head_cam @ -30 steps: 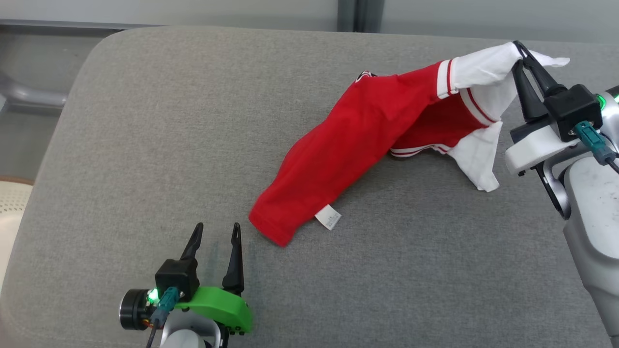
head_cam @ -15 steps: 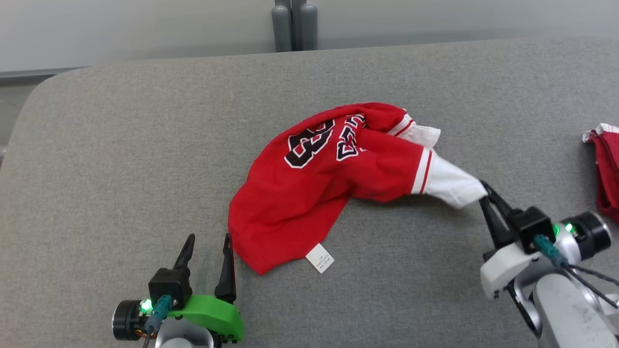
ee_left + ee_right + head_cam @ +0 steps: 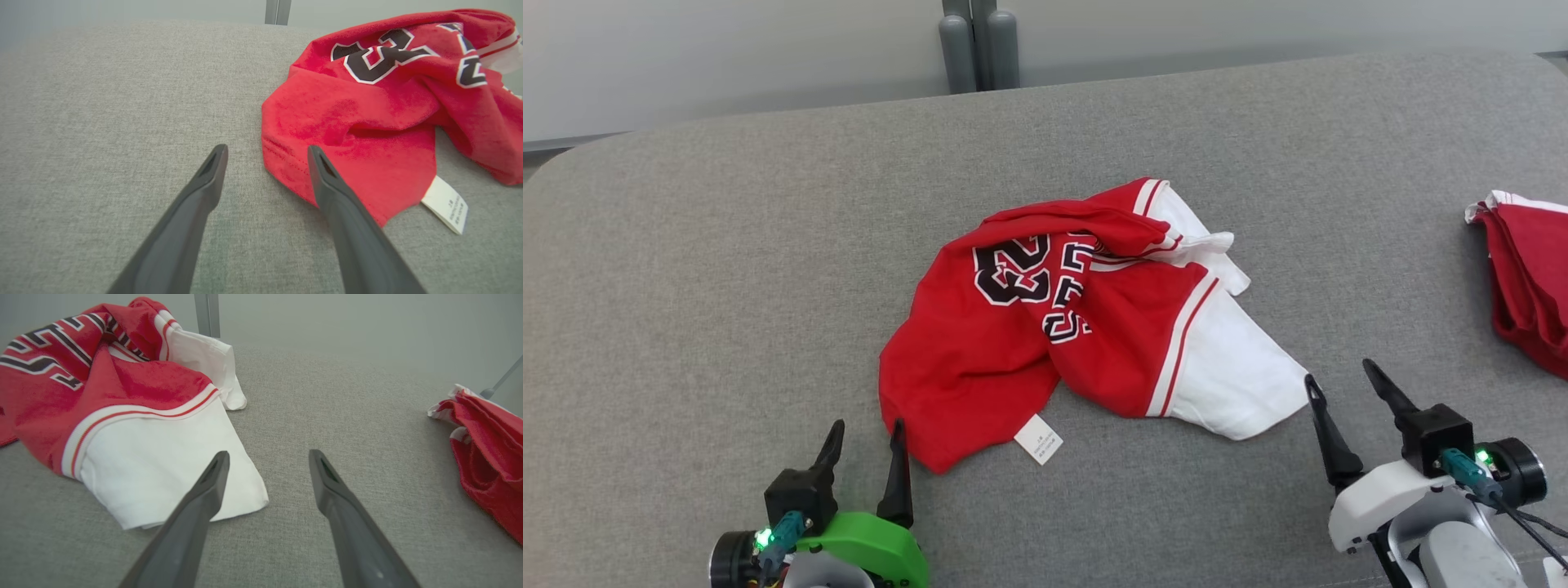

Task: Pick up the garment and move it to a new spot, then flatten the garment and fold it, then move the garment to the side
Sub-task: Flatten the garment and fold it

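Note:
My left gripper grips the jersey by the red hem corner (image 3: 939,462) that pokes out next, since the jersey lies slack and bunched around its lettering (image 3: 1057,286).
The garment (image 3: 1078,327) is a red jersey with black-and-white lettering and white sleeves, lying crumpled in the middle of the grey cushion (image 3: 727,269). Its white sleeve (image 3: 163,465) spreads toward my right gripper (image 3: 1339,380), which stands open just right of the sleeve's corner, holding nothing. My left gripper (image 3: 870,431) is open at the lower left, its right finger beside the garment's red hem (image 3: 294,163). A white care label (image 3: 1037,438) sticks out from the hem.
A second red garment (image 3: 1523,286) with white trim lies at the cushion's right edge. A grey post (image 3: 978,49) stands behind the cushion against a pale wall. Bare grey fabric stretches to the left and front of the jersey.
My right gripper has opened and let go of the white sleeve, which has dropped flat onto the cushion. The camera view has shifted. The left gripper stays open in place.

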